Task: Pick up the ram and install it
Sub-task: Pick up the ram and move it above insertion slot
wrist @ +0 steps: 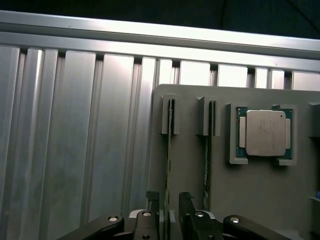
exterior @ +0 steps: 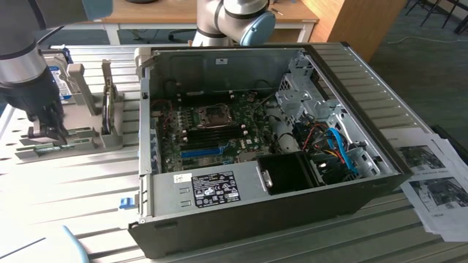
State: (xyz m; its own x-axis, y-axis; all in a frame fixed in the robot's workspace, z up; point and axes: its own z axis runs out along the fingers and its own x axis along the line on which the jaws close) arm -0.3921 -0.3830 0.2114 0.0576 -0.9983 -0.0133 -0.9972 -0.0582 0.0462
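I next need to grab the ram (wrist: pixel 169 150) with my gripper by the middle of its exposed long edge (wrist: pixel 167 185), because the holder's posts hold the ram at its ends.
The ram (wrist: pixel 169 150) stands on its edge in a slot of the grey holder (wrist: pixel 250 200), seen as a thin dark-green strip. My gripper (wrist: pixel 169 199) is open just above it, one fingertip on each side of the strip, with a gap to both. A second stick (wrist: pixel 207 150) stands in the neighbouring slot. In the exterior view my gripper (exterior: pixel 45 130) hangs low over the holder (exterior: pixel 80 139) at that view's left, beside the open computer case (exterior: pixel 241 219). The motherboard (exterior: pixel 219 131) with its dark memory slots lies inside the case.
A square silver CPU chip (wrist: pixel 264 132) sits in a pocket of the holder. A blue-labelled hard drive (exterior: pixel 64 82) stands in the holder, at its back. Printed sheets (exterior: pixel 435 181) lie at the exterior view's right. The ribbed metal table (exterior: pixel 66 192) runs under everything.
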